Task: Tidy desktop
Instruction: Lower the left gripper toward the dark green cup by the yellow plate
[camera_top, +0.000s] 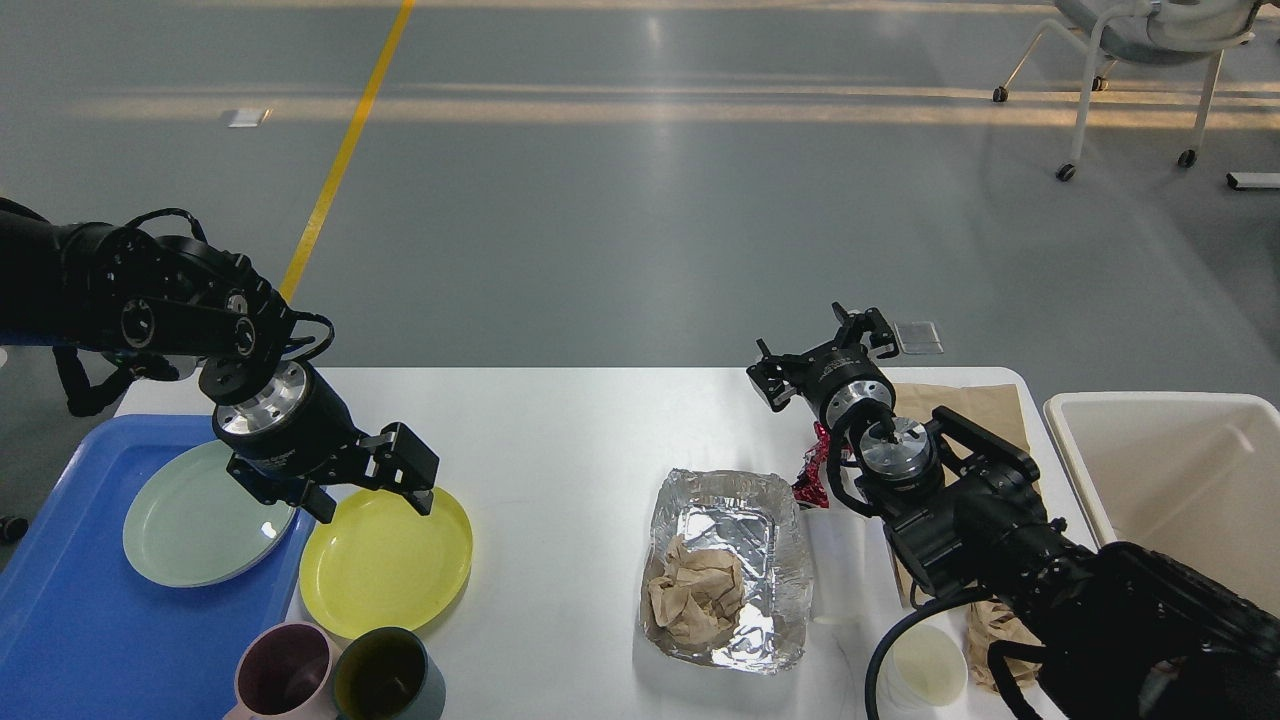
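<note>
The dishes need to be tidied into the blue tray (70, 630). My left gripper needs to grab the dark green mug by its rim (381, 632) next.
The white desktop (560, 430) carries dishes on its left and litter on its right. My left gripper (372, 498) hangs open over the far rim of a yellow plate (390, 575), its fingers spread to either side and holding nothing. A pale green plate (185, 530) lies on the blue tray (70, 630). My right gripper (822, 350) stands open and empty above the table's far right edge. Below it are a red wrapper (808, 470) and a foil tray (770, 500) holding crumpled brown paper (695, 595).
A pink mug (282, 675) and a dark green mug (385, 680) stand at the front left. A clear plastic cup (838, 560), a white cup (925, 665) and a brown paper bag (965, 400) lie around my right arm. A cream bin (1170, 480) sits off the right end.
</note>
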